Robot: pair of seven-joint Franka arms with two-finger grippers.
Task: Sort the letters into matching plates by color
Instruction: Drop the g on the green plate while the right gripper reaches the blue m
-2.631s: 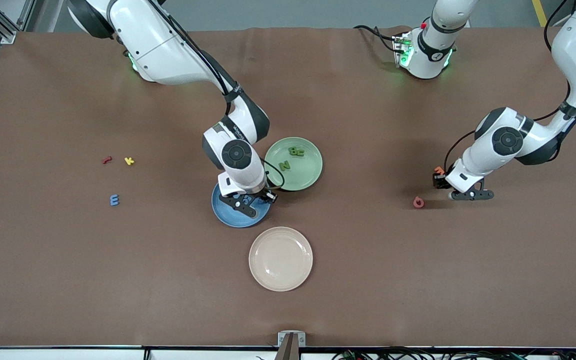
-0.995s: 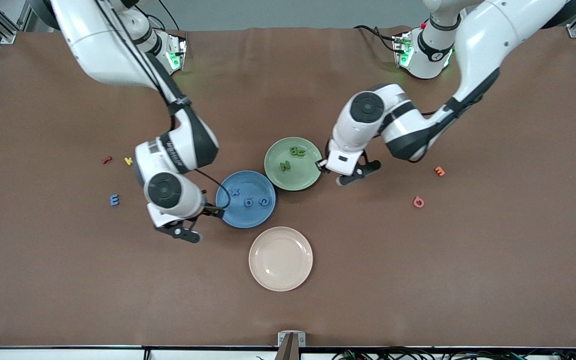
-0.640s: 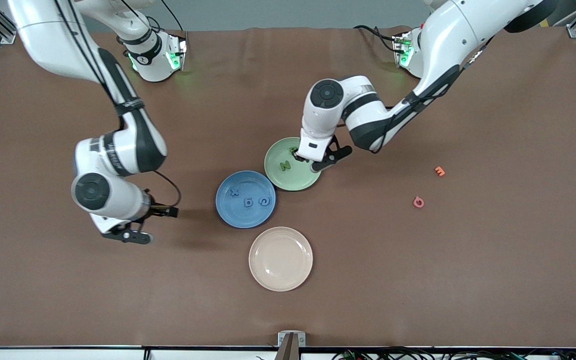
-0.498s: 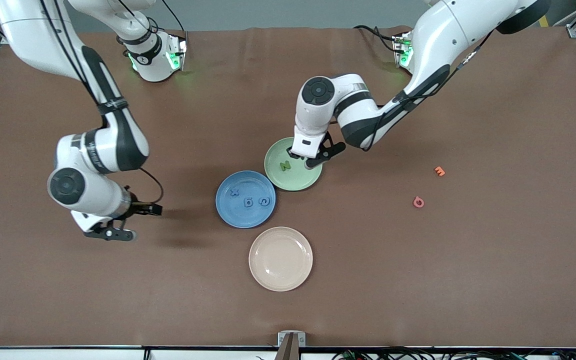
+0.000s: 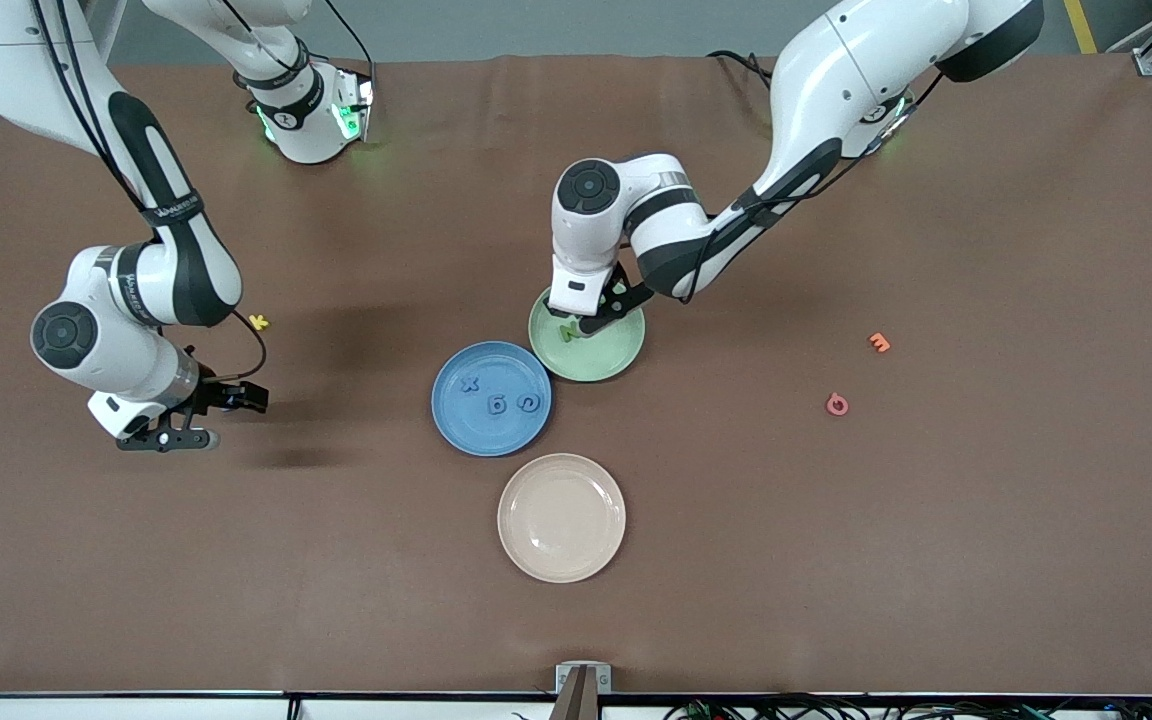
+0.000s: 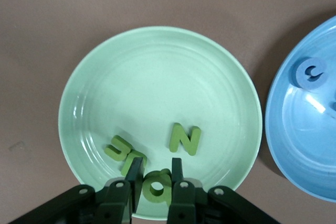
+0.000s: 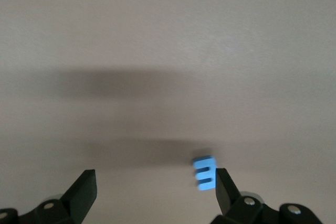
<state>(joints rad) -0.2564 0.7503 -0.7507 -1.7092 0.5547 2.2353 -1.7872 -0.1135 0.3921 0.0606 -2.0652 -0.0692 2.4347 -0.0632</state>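
The green letter point(image 6: 156, 184) hangs low inside the pale green plate's rim point(image 6: 160, 29) and would lie there, so it is time for my left gripper to release it.
My left gripper point(image 5: 591, 318) point(image 6: 156, 177) hangs over the pale green plate point(image 5: 608, 356) point(image 6: 157, 77), shut on a green letter point(image 6: 157, 188). On that plate lie a green N point(image 5: 568, 331) point(image 6: 185, 139) and two more green letters point(image 6: 119, 148). Beside it, nearer the front camera, the blue plate point(image 5: 491, 430) point(image 6: 304, 129) holds three blue letters point(image 5: 497, 404). Toward the right arm's end of the table, my right gripper point(image 5: 168, 440) point(image 7: 155, 187) is open over bare table. A blue E point(image 7: 203, 172) lies just inside one finger. In the front view the E is hidden.
A cream plate point(image 5: 561, 517) sits nearer the front camera than the blue plate. A yellow letter point(image 5: 258, 322) lies beside the right arm. An orange letter point(image 5: 878, 342) and a pink one point(image 5: 837, 404) lie toward the left arm's end.
The right arm swung from the blue plate toward its own end of the table, and up, over the blue E. The left arm came in over the green plate, staying shut.
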